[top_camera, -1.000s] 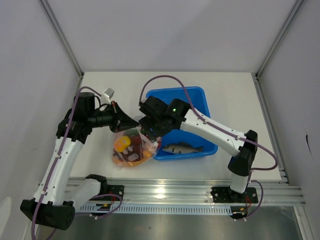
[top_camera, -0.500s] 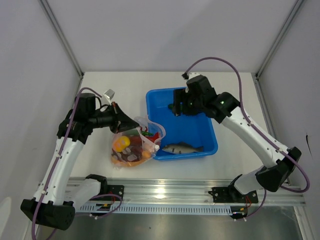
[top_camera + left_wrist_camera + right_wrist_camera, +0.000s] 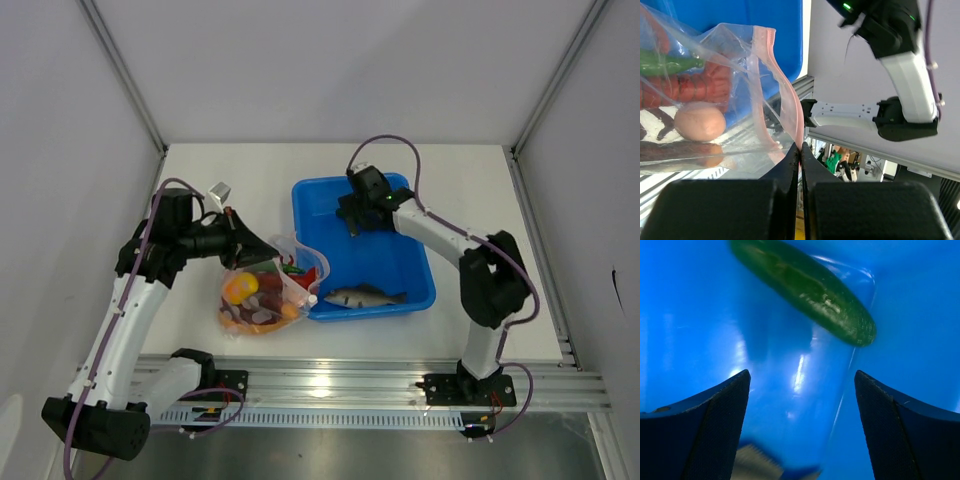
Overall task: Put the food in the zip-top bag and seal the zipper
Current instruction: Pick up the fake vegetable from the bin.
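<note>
The right gripper picks up the green cucumber across its near end [image 3: 841, 317] next, which leaves the cucumber's length free to enter the bag end-first.
My left gripper [image 3: 243, 240] [image 3: 800, 146] is shut on the pink-red zipper strip [image 3: 790, 100] of the zip-top bag [image 3: 260, 296], holding its mouth up beside the tub. Inside the bag lie a yellow pepper [image 3: 240, 288], a pale egg [image 3: 700, 121], a red lobster [image 3: 695, 87] and a brown steak [image 3: 670, 150]. My right gripper [image 3: 352, 215] [image 3: 801, 374] hangs open low in the far right of the blue tub [image 3: 400, 262]. A green cucumber [image 3: 805, 287] lies just beyond its fingertips, apart from them. A grey fish [image 3: 362, 296] rests at the tub's near side.
The tub's blue walls [image 3: 685, 315] close in around the right fingers. White table [image 3: 250, 175] extends behind and left of the tub. An aluminium rail [image 3: 380, 380] runs along the near edge, and grey walls stand on both sides.
The right arm left the bag's mouth, swung back over the tub and dropped into its far right part with wider jaws. The left arm and bag stayed still.
</note>
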### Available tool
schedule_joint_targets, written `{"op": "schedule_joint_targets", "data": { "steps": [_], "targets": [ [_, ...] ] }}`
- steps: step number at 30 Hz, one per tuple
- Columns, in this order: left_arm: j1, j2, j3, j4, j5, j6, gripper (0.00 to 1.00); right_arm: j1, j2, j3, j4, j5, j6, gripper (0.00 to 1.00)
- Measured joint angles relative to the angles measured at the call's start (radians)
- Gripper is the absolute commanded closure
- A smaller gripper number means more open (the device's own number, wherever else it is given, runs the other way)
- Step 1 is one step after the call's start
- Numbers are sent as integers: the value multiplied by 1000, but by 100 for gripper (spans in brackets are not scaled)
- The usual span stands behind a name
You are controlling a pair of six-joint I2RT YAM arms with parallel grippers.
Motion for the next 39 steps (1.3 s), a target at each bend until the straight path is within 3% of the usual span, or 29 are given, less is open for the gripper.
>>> {"op": "schedule_joint_targets", "data": {
  "steps": [8, 15, 25, 33, 36, 39],
  "targets": [
    [0, 2, -4, -25, 6, -10, 99, -6, 212, 0, 116, 124, -172, 14],
    [0, 14, -4, -30, 8, -18, 100, -11, 258, 7, 211, 200, -294, 13],
    [0, 28, -19, -27, 10, -26, 99, -21, 300, 41, 255, 254, -330, 14],
    [0, 44, -19, -25, 16, -27, 99, -16, 323, 69, 252, 249, -308, 27],
    [0, 46, -19, -22, 17, -27, 99, -13, 323, 69, 245, 238, -300, 37],
    [0, 47, -19, -19, 17, -28, 99, -3, 323, 70, 225, 242, -301, 57]
  ]
}}
